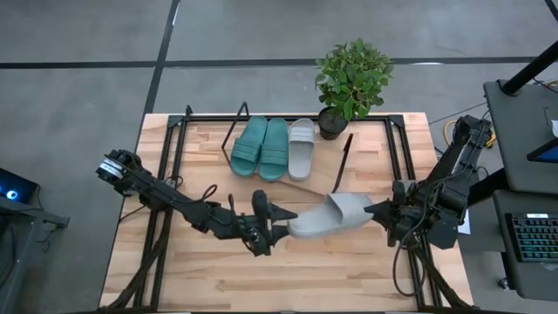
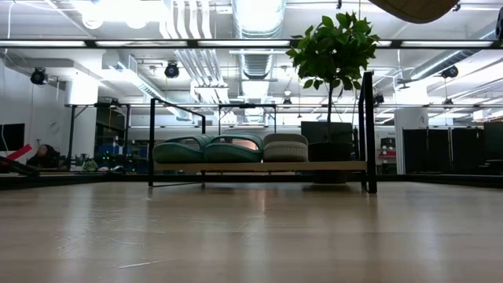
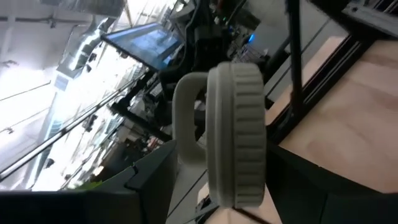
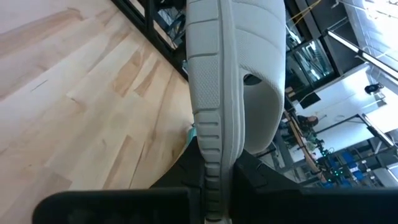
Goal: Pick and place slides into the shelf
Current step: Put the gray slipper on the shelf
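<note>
I should next grab the grey slide with my left gripper by its heel end (image 1: pixel 298 228), so that I can put the slide on the shelf's bare board (image 1: pixel 327 164).
A light grey slide (image 1: pixel 336 216) hangs in the air over the table's middle, between my two grippers. My left gripper (image 1: pixel 281 223) is at its heel end, my right gripper (image 1: pixel 377 211) at its toe end near the strap. In the low view only its sole (image 2: pixel 416 8) shows, at the top edge. The shelf (image 2: pixel 330 166) stands at the table's far side. Two teal slides (image 1: pixel 261 148) and one grey slide (image 1: pixel 302 146) lie side by side on its slanted board, toes toward the far edge. My left gripper has the grey slide's heel end (image 3: pixel 235 199), coming level from the table's left; its fingers are on either side of the heel end. The slide is lifted clear of the table, held level with its sole down and strap up. My right gripper pinches the slide's toe end (image 4: pixel 214 180) between its two fingers, across the thickness of the sole. It comes level from the table's right, along the slide's length. The strap (image 4: pixel 261 112) stands up.
A potted plant (image 1: pixel 353 78) stands at the shelf's right end by the far edge. The shelf's black end frames (image 1: pixel 343 161) stick up on either side. Bare board shows right of the grey slide on the shelf. Black rails run along the table's left and right sides.
</note>
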